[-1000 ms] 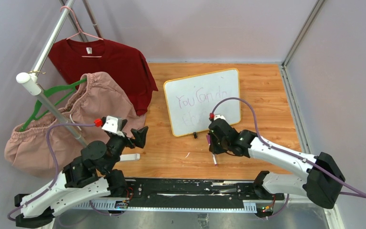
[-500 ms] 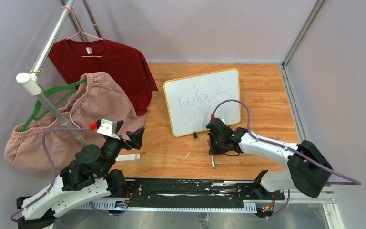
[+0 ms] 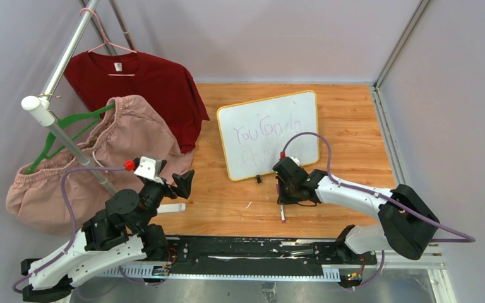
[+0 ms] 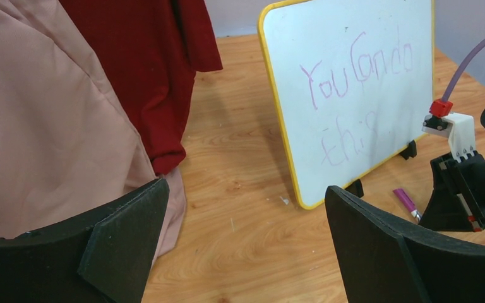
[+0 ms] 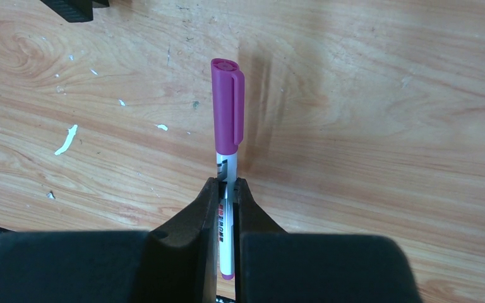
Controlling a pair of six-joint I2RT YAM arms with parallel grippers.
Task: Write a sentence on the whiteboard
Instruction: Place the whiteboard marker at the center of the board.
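Observation:
The white marker [image 3: 282,213] is low above a flat, empty patch and would land on the wood, so it is time for my right gripper to release it.
The whiteboard [image 3: 246,115] [image 4: 328,38], white in a yellow frame, stands tilted at mid table. On it the sentence [image 3: 267,132] [image 4: 355,71] reads "You can do" in purple, with a fainter second line below. In front of the board, my right gripper [image 3: 281,197] [image 5: 227,184] is shut on a white marker [image 5: 227,113] [image 3: 282,213] with its purple cap on, held low over the wood. The cap end points away from the fingers. My left gripper [image 3: 184,180] [image 4: 246,196] is open and empty, left of the board.
A dark red T-shirt [image 3: 139,85] and a pink garment [image 3: 101,158] hang from a slanted metal rack [image 3: 69,142] on the left. A small white bar [image 3: 172,207] lies by the left arm. Grey walls close in the wooden table [image 3: 347,126].
The right arm's elbow has drawn back toward its base while its gripper stays in front of the board with the marker. The left gripper has shifted slightly.

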